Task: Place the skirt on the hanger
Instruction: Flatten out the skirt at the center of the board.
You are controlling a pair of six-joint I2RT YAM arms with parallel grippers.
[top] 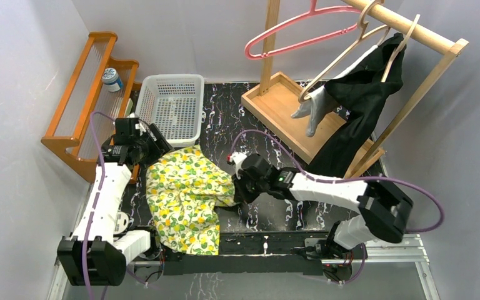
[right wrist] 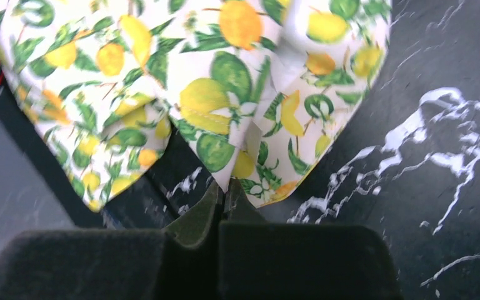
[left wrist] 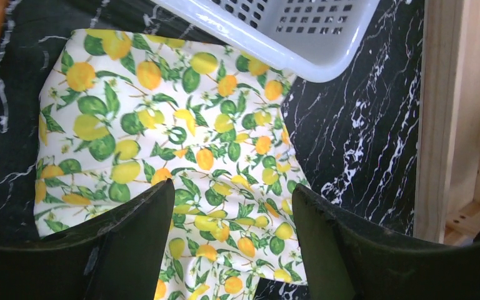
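My left gripper picks up the far edge of the skirt (top: 184,197) near the basket next, apart from my right gripper, to spread the skirt for the hanger.
The skirt (top: 184,197), white with a lemon and leaf print, lies crumpled on the black marble table (top: 269,212) between the arms. My right gripper (top: 236,189) is shut on its right edge; in the right wrist view the fingertips (right wrist: 225,190) pinch a fold of the skirt (right wrist: 225,94). My left gripper (top: 156,147) is open and hovers over the skirt's far left corner; in the left wrist view the skirt (left wrist: 162,137) fills the gap between the fingers (left wrist: 156,212). A pink hanger (top: 300,31) and wooden hangers (top: 350,50) hang on the rack rail at the back right.
A white plastic basket (top: 172,106) stands just behind the skirt, and it also shows in the left wrist view (left wrist: 300,31). An orange wooden rack (top: 87,94) stands at the left. The wooden clothes rack's hangers hold a black garment (top: 362,106) and a grey glove (top: 312,109).
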